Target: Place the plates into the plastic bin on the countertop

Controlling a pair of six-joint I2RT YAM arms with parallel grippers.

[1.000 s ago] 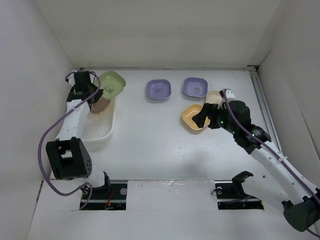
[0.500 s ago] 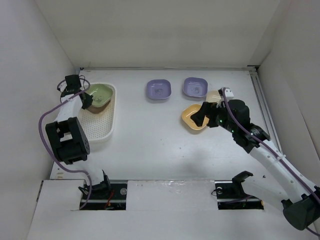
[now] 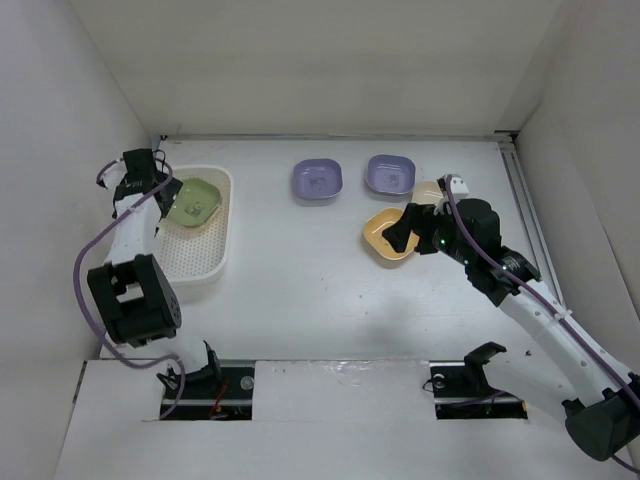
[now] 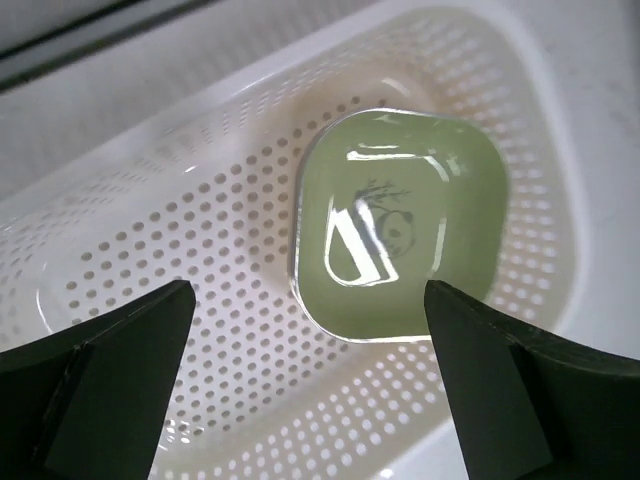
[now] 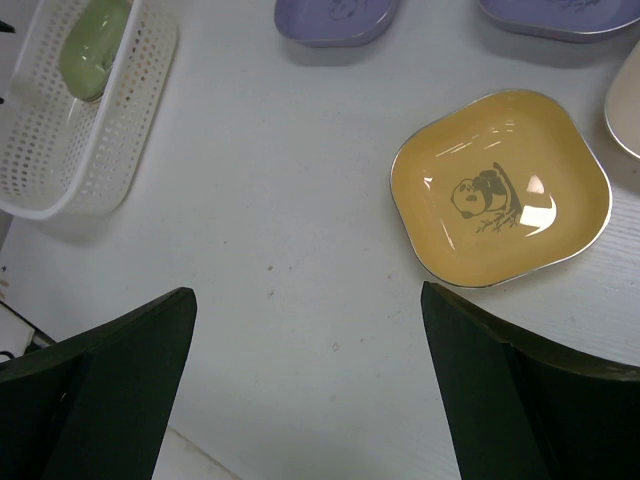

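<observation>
The orange-yellow plate will be grabbed next by its near rim [image 3: 376,248] with my left gripper, so the plate's far side stays free to settle into the bin.
A green plate [image 4: 400,225] with a dark panda motif lies in the far end of the cream perforated plastic bin [image 4: 150,300]. My left gripper [image 4: 310,390] hangs open just above it, holding nothing. From above, the left gripper [image 3: 165,195] sits at the left wall of the bin [image 3: 200,265], beside the green plate [image 3: 196,200]. An orange-yellow plate [image 5: 500,190] rests on the white countertop [image 5: 280,250]. My right gripper [image 5: 305,380] is open above bare surface, near and left of that plate. Two lavender plates [image 3: 317,180] [image 3: 390,173] and a cream plate [image 3: 430,192] lie further back.
White walls close in the countertop on the left, back and right. A rail [image 3: 525,200] runs along the right side. The right arm [image 3: 520,290] crosses the right half of the surface.
The left gripper opened and let go of the green plate, which now lies in the bin. The left arm drew back towards the left wall. The right arm stayed put.
</observation>
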